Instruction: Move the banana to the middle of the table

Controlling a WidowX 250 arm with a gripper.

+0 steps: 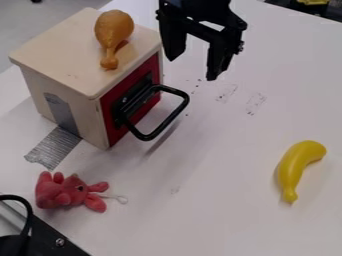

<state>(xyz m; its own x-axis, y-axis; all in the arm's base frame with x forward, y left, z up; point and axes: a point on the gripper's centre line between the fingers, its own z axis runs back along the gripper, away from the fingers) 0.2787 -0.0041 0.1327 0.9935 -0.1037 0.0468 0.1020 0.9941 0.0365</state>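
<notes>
My gripper grabs around the curved middle of the banana (294, 167) next, to move it to the middle of the table.
My gripper (192, 67) hangs near the top of the view, just right of the wooden box, with its two fingers spread apart and nothing between them. The yellow banana (294, 167) lies on the white table (220, 200) toward the right side, well below and to the right of the gripper, not touching it. One end of the banana points down toward the bottom of the view, and its curved upper end bends right.
A wooden box (67, 60) with a red door and black handle (175, 119) stands at upper left, a toy drumstick (113, 32) on top. Silver tape (53, 147) runs from its side. A pink plush toy (63, 192) lies at lower left, near black equipment (47, 240).
</notes>
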